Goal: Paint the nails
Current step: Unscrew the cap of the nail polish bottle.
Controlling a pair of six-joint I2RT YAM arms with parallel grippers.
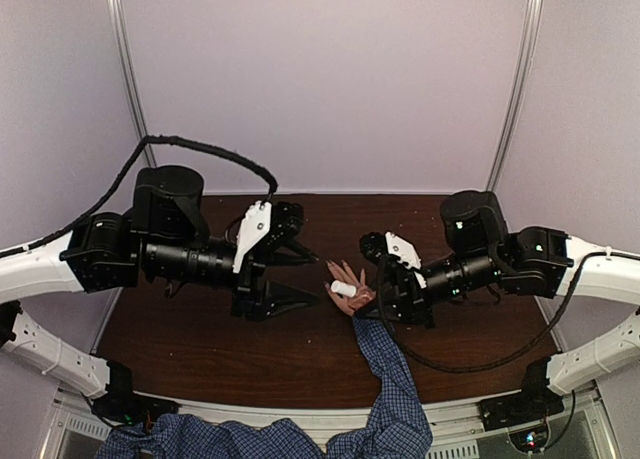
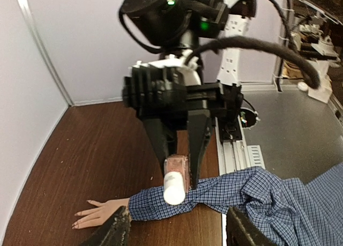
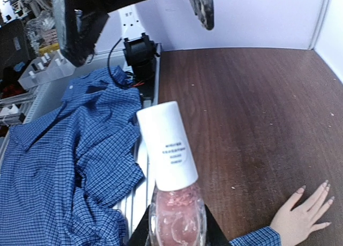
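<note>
I will grab the white cap [image 1: 342, 289] [image 2: 174, 188] end-on with my left gripper to unscrew the nail-polish bottle, and I will keep the pink glass held in my right gripper.
A light-skinned hand [image 3: 300, 216] in a blue checked sleeve [image 1: 388, 374] lies palm down on the dark wooden table [image 1: 200, 339]. Its small pinkish nails [image 3: 325, 184] show at the spread fingertips, and the nails [image 2: 76, 225] also appear in the left wrist view. My right gripper [image 3: 177, 227] is shut on a nail-polish bottle [image 3: 170, 155] of pink glass with a white cap on. It holds the bottle [image 1: 344, 288] in the air above the hand. My left gripper [image 1: 316, 277] stands open and empty just left of the bottle, cap pointing at it.
The shirt's loose blue checked cloth [image 3: 59, 165] is heaped off the table's near edge, over the metal rail [image 2: 236, 149]. White walls close in the back and sides. A black cable [image 1: 470, 364] loops beside the right arm.
</note>
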